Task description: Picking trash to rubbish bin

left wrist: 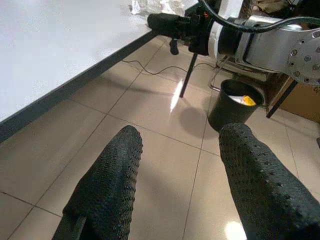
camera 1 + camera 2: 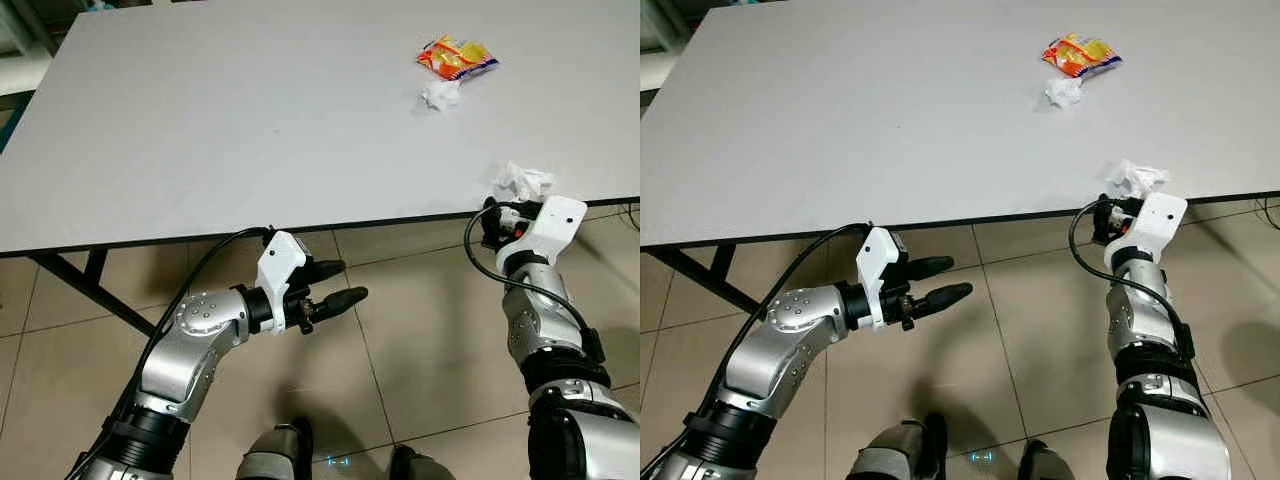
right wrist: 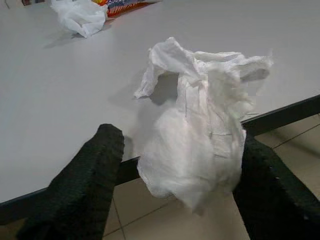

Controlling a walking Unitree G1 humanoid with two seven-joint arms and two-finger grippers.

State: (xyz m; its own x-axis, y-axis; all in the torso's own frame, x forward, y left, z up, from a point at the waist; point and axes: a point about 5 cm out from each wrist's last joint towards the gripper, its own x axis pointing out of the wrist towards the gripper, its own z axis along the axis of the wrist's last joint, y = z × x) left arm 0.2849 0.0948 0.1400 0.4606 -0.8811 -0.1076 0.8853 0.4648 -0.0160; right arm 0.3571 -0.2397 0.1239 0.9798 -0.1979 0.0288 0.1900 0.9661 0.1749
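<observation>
My right gripper grabs the crumpled tissue by its hanging end (image 3: 190, 170) next. Then the tissue goes into the rubbish bin.
A crumpled white tissue (image 2: 520, 180) lies at the front right edge of the white table (image 2: 200, 130), partly hanging over it. My right gripper (image 2: 495, 218) is at that edge, open, with one black finger (image 3: 95, 175) on each side of the tissue (image 3: 200, 135). Farther back on the table lie an orange-yellow snack wrapper (image 2: 457, 57) and a smaller white tissue ball (image 2: 440, 95). My left gripper (image 2: 350, 281) is open with nothing in it, held over the floor just in front of the table's front edge. A black rubbish bin (image 1: 235, 105) stands on the floor beyond the right arm.
The black table frame and its slanted leg (image 2: 90, 290) run under the table at the left. Beige tiles cover the floor. A thin cable (image 1: 150, 67) lies on the tiles under the table, and the bin holds something yellow.
</observation>
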